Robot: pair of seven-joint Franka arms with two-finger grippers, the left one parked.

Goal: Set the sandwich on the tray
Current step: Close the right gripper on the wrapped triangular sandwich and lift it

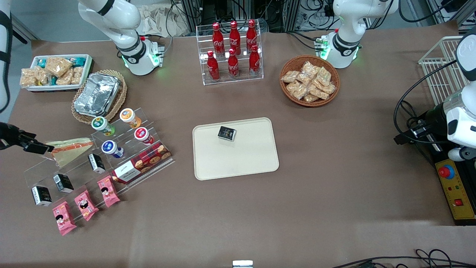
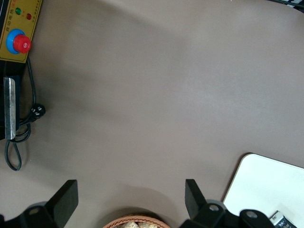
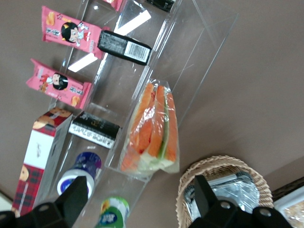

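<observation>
The right gripper grabs the wrapped sandwich by its wide end [image 3: 149, 156] next. Then it sets the sandwich on the tray.
The sandwich [image 1: 70, 149], a wrapped wedge with orange and green layers, lies on the top step of a clear acrylic stepped stand [image 1: 111, 163] toward the working arm's end of the table. It also shows in the right wrist view [image 3: 152, 128]. My right gripper [image 1: 42, 147] hovers well above the stand, open and empty, and apart from the sandwich [image 3: 140, 199]. The cream-beige tray [image 1: 241, 160] lies mid-table and holds a small black packet [image 1: 227, 133]. One corner of the tray shows in the left wrist view [image 2: 266, 180].
The stand also holds small cups [image 1: 111, 148], a biscuit box [image 1: 141, 163], black packets [image 1: 63, 182] and pink packets [image 1: 84, 204]. A foil container in a wicker basket [image 1: 97, 95] sits just farther from the camera. A cola rack [image 1: 232, 50], a snack basket [image 1: 309, 80] and a white snack tray [image 1: 55, 70] also stand on the table.
</observation>
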